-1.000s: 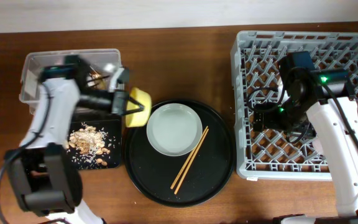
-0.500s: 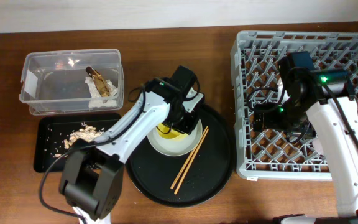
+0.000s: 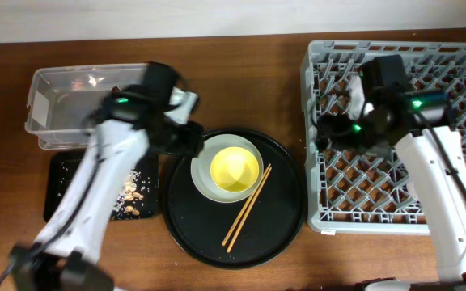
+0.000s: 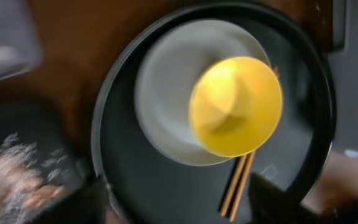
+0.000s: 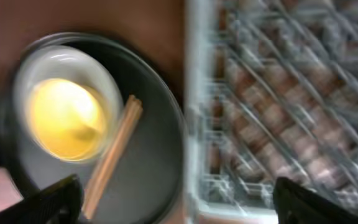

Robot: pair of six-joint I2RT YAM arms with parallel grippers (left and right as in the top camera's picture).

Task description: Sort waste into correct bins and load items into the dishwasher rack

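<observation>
My right gripper will next grab the small yellow bowl (image 3: 235,167) by its rim on the side of the dishwasher rack. The bowl's opposite edge stays free to go into the rack.
The small yellow bowl (image 3: 235,167) sits in the pale grey-green plate (image 3: 207,170) on the round black tray (image 3: 277,222). The wooden chopsticks (image 3: 247,208) lie on that tray to the bowl's right. My left gripper (image 3: 191,139) hovers open at the plate's left rim, holding nothing. In the left wrist view the bowl (image 4: 235,106), plate (image 4: 163,93) and chopsticks (image 4: 238,186) lie ahead of the left gripper (image 4: 179,208). My right gripper (image 3: 324,133) is open over the left edge of the dishwasher rack (image 3: 427,202). The right wrist view shows the bowl (image 5: 67,118), chopsticks (image 5: 114,155) and rack (image 5: 291,93).
The clear plastic tub (image 3: 63,101) stands at the back left, partly covered by my blurred left arm. In front of it lies the shallow black tray (image 3: 59,198) with tan food scraps (image 3: 133,198).
My left gripper carried the yellow bowl to the plate, let it go and drew back to the left. My right gripper shifted left towards the rack's left edge.
</observation>
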